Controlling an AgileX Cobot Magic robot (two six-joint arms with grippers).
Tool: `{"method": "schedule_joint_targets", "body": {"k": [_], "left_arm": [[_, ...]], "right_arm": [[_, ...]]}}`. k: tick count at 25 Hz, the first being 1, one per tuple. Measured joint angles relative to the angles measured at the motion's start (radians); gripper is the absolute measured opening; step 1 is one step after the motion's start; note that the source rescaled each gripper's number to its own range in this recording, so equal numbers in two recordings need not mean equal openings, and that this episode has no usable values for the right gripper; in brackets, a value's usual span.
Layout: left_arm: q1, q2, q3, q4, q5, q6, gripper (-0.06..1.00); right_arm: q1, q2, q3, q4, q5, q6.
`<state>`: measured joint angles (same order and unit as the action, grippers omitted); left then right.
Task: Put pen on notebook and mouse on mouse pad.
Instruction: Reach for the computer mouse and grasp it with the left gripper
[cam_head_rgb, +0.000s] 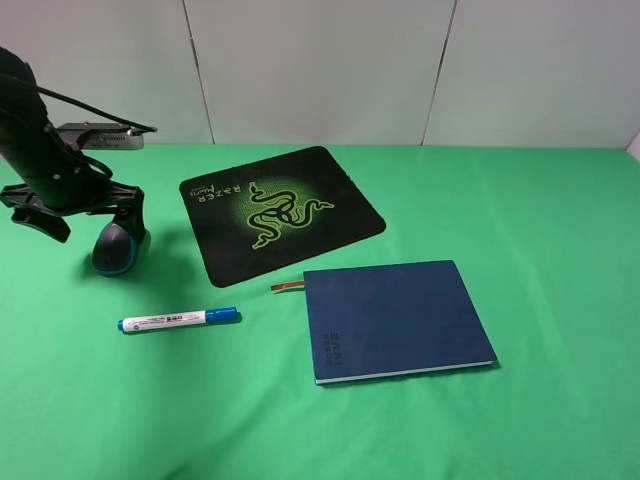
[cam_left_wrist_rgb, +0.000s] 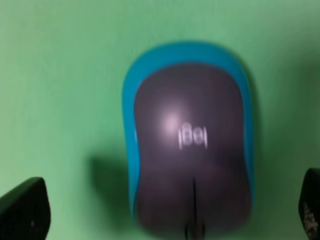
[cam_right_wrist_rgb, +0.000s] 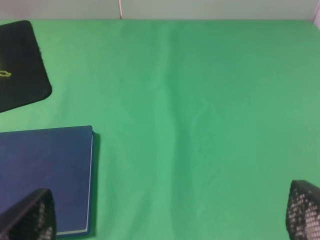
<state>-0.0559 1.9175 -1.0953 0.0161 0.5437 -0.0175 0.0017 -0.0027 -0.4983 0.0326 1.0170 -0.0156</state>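
The mouse's teal-blue sides are still below my left gripper's fingers and closing now would miss, so my left gripper goes lower before it closes on the mouse.
The grey mouse with teal-blue sides lies on the green cloth, left of the black mouse pad. My left gripper hangs open just above it, one finger on each side and neither touching. In the blurred left wrist view the mouse lies between the spread fingertips, with green cloth showing on both sides. The white pen with a blue cap lies in front of the mouse, left of the navy notebook. My right gripper is open over bare cloth, with the notebook and a pad corner to one side.
A green cloth covers the whole table, and a white panel wall stands behind it. A brownish ribbon sticks out of the notebook's far left corner. The right arm does not show in the exterior high view.
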Motion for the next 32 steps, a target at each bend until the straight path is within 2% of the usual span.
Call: {"method": "schedule_joint_targets", "body": {"k": [9, 16, 18, 19, 23, 32], "left_arm": [[-0.028, 0.07, -0.01, 0.025, -0.106, 0.0, 1.0], [-0.038, 0.097, -0.01, 0.027, -0.119, 0.0, 0.99], [-0.038, 0.097, -0.01, 0.027, -0.121, 0.0, 0.94], [-0.038, 0.097, -0.01, 0.027, -0.123, 0.0, 0.88], [-0.038, 0.098, -0.01, 0.029, -0.122, 0.0, 0.45], [-0.038, 0.094, -0.01, 0.029, -0.121, -0.008, 0.47]], "right_arm": [[0.0, 0.0, 0.0, 0.0, 0.0, 0.0], [0.0, 0.0, 0.0, 0.0, 0.0, 0.0], [0.0, 0.0, 0.0, 0.0, 0.0, 0.0], [0.0, 0.0, 0.0, 0.0, 0.0, 0.0], [0.0, 0.0, 0.0, 0.0, 0.0, 0.0], [0.0, 0.0, 0.0, 0.0, 0.0, 0.0]]}}
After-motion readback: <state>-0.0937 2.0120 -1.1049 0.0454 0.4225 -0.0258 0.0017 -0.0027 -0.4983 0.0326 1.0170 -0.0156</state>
